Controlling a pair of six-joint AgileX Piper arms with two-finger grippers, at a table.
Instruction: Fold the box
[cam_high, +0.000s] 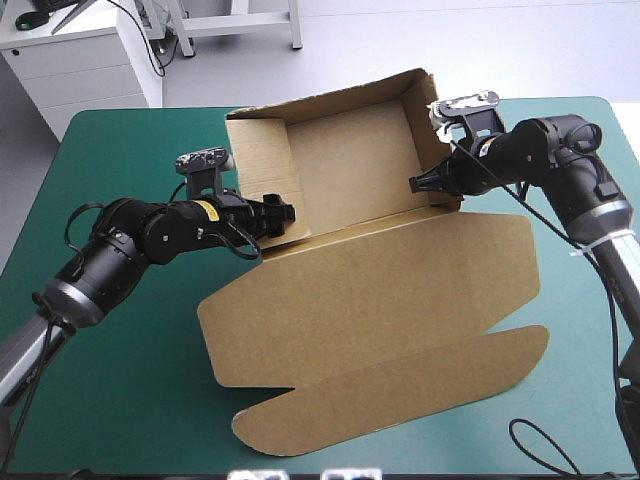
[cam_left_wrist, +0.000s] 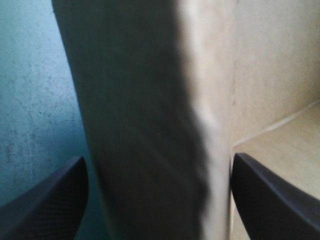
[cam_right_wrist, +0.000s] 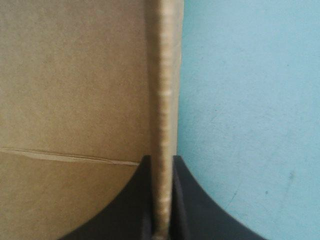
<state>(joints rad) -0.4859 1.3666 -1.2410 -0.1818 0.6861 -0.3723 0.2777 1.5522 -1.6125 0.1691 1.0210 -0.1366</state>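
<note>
My left gripper will next grab the tray (cam_high: 350, 160) by its upright folded side (cam_high: 268, 180), because the tray's open bottom is far wider than the fingers.
The brown box (cam_high: 370, 300) stands as an open tray (cam_high: 350, 160) at the back of the table, with its lid flat toward the front. My left gripper (cam_high: 285, 212) is at the tray's left wall. In the left wrist view the left gripper (cam_left_wrist: 157, 200) is open, its fingers (cam_left_wrist: 50, 200) wide apart, and the thick wall (cam_left_wrist: 145, 100) stands between them. My right gripper (cam_high: 420, 185) is at the tray's right wall near the front corner. In the right wrist view the right gripper (cam_right_wrist: 161, 200) is shut on the thin upright wall (cam_right_wrist: 164, 100).
The teal-green cover (cam_high: 130, 400) shows to the left and right of the box. The lid's rounded front flap (cam_high: 400, 400) reaches close to the table's front edge. The tray's back wall (cam_high: 330, 100) stands near the far edge.
</note>
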